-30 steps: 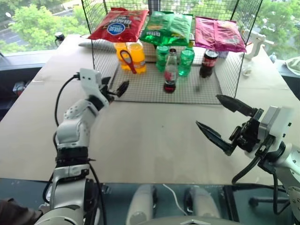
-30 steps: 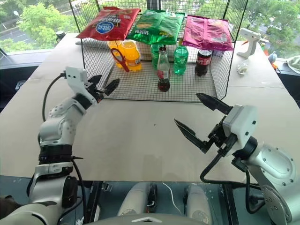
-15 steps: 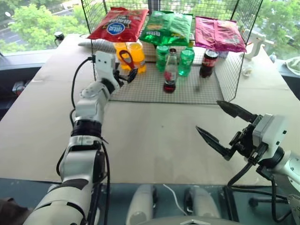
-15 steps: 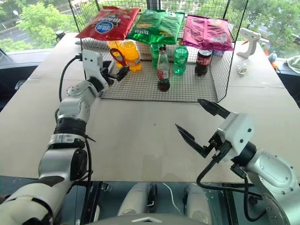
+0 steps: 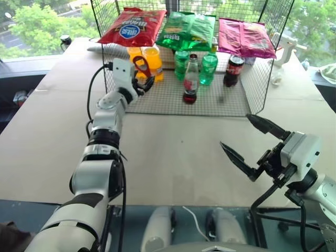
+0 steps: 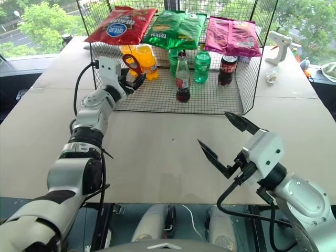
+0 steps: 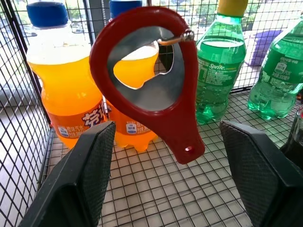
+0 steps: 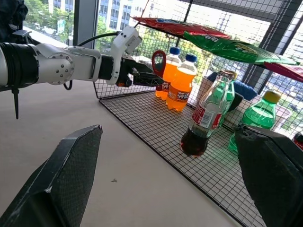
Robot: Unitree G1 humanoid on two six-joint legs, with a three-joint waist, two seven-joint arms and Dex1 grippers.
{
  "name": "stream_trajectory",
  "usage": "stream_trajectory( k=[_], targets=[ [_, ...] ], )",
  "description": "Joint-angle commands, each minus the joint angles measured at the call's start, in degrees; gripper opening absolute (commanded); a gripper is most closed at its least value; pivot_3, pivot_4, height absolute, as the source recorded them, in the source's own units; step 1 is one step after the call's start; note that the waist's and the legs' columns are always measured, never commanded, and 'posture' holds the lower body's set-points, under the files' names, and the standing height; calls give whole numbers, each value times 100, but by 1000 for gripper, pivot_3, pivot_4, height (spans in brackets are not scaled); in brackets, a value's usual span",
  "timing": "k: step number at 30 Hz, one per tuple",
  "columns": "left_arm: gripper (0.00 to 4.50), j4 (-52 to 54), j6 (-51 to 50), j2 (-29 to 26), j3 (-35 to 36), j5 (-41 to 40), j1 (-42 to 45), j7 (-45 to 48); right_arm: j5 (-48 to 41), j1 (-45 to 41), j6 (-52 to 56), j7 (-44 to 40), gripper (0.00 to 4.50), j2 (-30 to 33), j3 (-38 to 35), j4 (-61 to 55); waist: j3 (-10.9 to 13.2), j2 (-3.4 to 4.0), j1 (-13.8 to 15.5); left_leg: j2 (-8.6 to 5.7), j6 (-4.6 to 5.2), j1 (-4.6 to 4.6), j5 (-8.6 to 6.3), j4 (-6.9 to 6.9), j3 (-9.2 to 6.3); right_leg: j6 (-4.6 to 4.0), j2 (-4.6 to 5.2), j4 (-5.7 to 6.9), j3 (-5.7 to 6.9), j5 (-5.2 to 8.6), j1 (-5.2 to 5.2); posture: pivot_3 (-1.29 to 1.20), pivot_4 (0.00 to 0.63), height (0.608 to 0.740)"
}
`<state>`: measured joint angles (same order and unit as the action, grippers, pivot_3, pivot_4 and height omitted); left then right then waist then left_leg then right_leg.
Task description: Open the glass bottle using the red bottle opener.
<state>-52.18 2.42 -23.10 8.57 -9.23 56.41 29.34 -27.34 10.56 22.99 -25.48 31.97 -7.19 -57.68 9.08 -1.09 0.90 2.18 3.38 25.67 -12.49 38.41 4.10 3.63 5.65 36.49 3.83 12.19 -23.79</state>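
Observation:
My left gripper takes hold of the red bottle opener's free-hanging handle (image 7: 181, 137) next, since the small hook (image 7: 176, 39) runs through the opener's loop head.
The red bottle opener (image 7: 182, 132) hangs from a small hook inside the wire cage, in front of two orange soda bottles (image 5: 153, 62). My left gripper (image 5: 142, 84) reaches into the cage, open, one finger on each side of the opener's handle without touching it. The glass bottle (image 5: 190, 79), with dark cola low inside and a red label, stands upright on the cage's mesh floor, to the right of the opener. Over the bare table in front of the cage, my right gripper (image 5: 234, 131) hangs wide open and holds nothing.
The wire cage (image 5: 231, 100) has red, green and pink snack bags lying on its top. Green plastic bottles (image 5: 209, 68) and a dark cola bottle (image 5: 233, 71) stand behind and beside the glass bottle. A white glue gun (image 6: 279, 44) lies at the far right.
My left arm has stretched forward into the cage, bringing its gripper up around the hanging opener, and its fingers have narrowed slightly. The right gripper has stayed about where it was.

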Motion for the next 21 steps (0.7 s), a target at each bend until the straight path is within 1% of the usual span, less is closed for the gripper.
stream_trajectory(
  k=[1,5,8,9,19,21],
  targets=[
    [3618,-32,318,-71,74,-10,265,92,70,34,-154,70,4500,1,20,-232,0,0,0,0,0,0,0,0,0,0,0,0,0,0,0,0,150,740],
    [3618,-200,377,-82,78,2,372,106,108,52,-168,88,4500,-6,43,-232,2,-3,1,0,0,0,0,0,1,0,0,0,0,0,0,0,150,740],
    [2790,-254,413,-88,73,-4,396,174,135,83,-183,99,4500,-4,54,-232,2,-3,-3,0,0,0,0,0,0,1,0,0,0,0,0,0,150,740],
    [2645,-256,415,-97,72,1,390,178,139,90,-190,105,4500,0,60,-232,2,-3,-3,0,0,0,0,0,0,1,0,0,0,0,0,0,150,740],
    [2645,-194,426,-128,89,-12,301,234,156,65,-146,98,4500,-4,65,-223,2,-3,-3,0,0,0,0,1,1,-2,-1,1,0,-2,0,0,150,740],
    [2126,-186,423,-136,94,-18,292,250,157,56,-141,98,4500,-5,71,-220,2,-3,-3,0,0,0,0,1,1,-1,-1,1,0,-2,0,0,150,740]
  ],
)
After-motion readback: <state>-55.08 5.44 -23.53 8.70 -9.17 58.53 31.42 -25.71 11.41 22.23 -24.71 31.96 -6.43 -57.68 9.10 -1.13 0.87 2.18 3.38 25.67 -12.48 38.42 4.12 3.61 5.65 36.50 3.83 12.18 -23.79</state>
